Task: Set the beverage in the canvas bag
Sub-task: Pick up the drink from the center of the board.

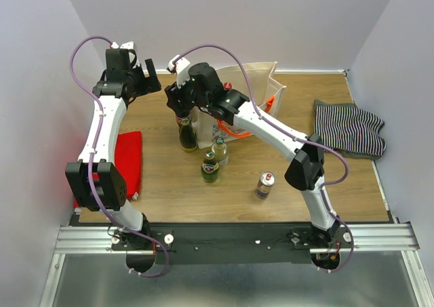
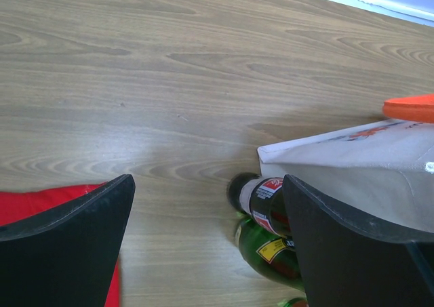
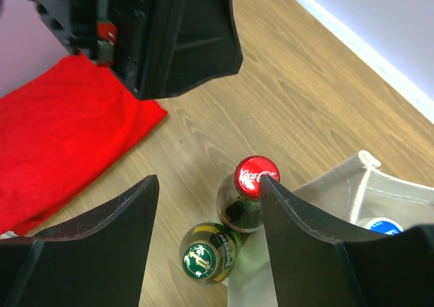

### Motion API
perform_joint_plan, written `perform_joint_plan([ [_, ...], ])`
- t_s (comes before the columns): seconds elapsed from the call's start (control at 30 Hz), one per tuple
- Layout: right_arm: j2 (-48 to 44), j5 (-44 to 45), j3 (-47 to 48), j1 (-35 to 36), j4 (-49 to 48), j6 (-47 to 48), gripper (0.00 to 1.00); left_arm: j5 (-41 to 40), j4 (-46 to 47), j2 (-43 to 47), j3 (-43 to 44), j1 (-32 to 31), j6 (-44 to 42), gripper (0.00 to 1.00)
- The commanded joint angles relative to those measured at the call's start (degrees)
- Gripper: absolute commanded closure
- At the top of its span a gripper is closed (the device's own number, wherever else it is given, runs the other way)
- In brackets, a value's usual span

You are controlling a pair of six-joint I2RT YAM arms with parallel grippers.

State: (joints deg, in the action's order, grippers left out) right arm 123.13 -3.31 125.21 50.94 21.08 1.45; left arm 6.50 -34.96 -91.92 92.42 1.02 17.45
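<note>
The right gripper takes hold of the cola bottle by its red-capped neck (image 3: 255, 177) next, so its base stays free to stand inside the canvas bag.
A dark cola bottle with a red cap (image 1: 188, 134) stands upright on the wooden table, against the left side of the cream canvas bag (image 1: 252, 83). My right gripper (image 1: 178, 107) hovers over it, open and empty. In the right wrist view the red cap (image 3: 256, 177) lies between the fingers, close to the right fingertip; the right gripper (image 3: 209, 185) holds nothing. My left gripper (image 1: 148, 76) is open and empty, up at the far left of the bottle. The left wrist view shows the left gripper (image 2: 208, 181), the cola bottle (image 2: 261, 197) and the bag (image 2: 352, 165).
A green bottle (image 1: 209, 166), a clear bottle (image 1: 220, 150) and a can (image 1: 265, 183) stand in front of the bag. A red cloth (image 1: 125, 159) lies at the left, a striped cloth (image 1: 349, 127) at the right. The bag's orange handle (image 2: 410, 108) hangs out, and something blue (image 3: 383, 226) lies inside the bag.
</note>
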Motion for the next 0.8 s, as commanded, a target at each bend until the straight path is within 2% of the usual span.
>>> perform_joint_plan([
  [0.0, 2.5, 0.9, 0.3, 0.3, -1.0, -0.7, 0.31, -0.8, 1.4, 2.4, -0.8, 0.5, 0.7, 0.01],
  [0.37, 3.0, 3.0, -0.5, 0.2, -2.4, -0.4, 0.32, 0.1, 1.6, 2.7, -1.3, 0.8, 0.8, 0.01],
  [0.77, 1.7, 9.6, -1.1, 0.3, -5.1, 0.8, 0.32, 0.7, 1.9, 2.4, -1.2, 0.9, 1.1, 0.01],
])
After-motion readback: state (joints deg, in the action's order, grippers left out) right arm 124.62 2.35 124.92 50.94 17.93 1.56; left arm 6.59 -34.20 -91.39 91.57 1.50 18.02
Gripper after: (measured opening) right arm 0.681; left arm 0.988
